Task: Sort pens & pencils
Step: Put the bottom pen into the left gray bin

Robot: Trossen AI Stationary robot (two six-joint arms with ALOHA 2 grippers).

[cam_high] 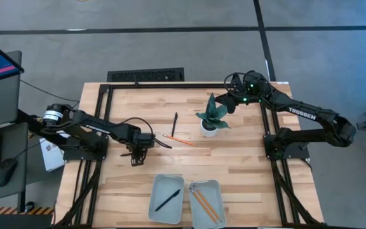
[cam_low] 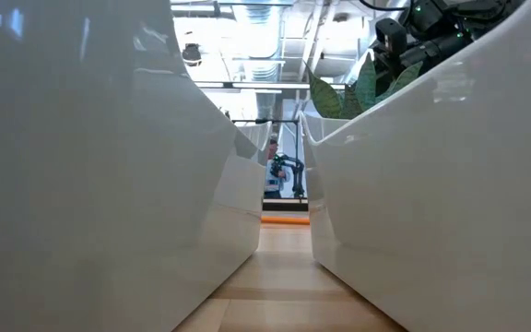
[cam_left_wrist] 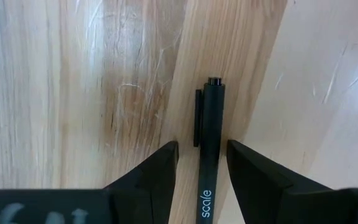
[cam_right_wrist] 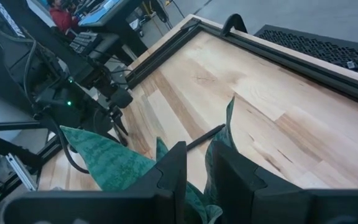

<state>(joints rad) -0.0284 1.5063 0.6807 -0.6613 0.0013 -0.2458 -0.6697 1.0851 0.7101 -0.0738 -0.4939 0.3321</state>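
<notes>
The black pen's body is between my left gripper's fingers, which are low over the wood. My left gripper should close now, because it would hold the pen.
A black pen [cam_left_wrist: 211, 143] lies flat on the wooden table, clip end showing. My left gripper [cam_left_wrist: 202, 155] points down over it, open, one finger on each side and a sliver of table between them and the pen. In the high view that pen [cam_high: 162, 144] pokes out from under my left gripper [cam_high: 138, 147]. Another pen [cam_high: 175, 124] and an orange pencil [cam_high: 182, 140] lie mid-table. My right gripper [cam_right_wrist: 196, 163] hangs raised beside the plant [cam_high: 210, 117], its fingers a narrow gap apart with nothing between them.
Two pale trays stand at the near edge: the left tray [cam_high: 159, 191] holds a black pen [cam_high: 168, 201], the right tray [cam_high: 216, 188] holds two orange pencils [cam_high: 203, 202]. The plant's white pot [cam_high: 209, 131] stands right of centre. A black frame [cam_high: 170, 84] rims the table.
</notes>
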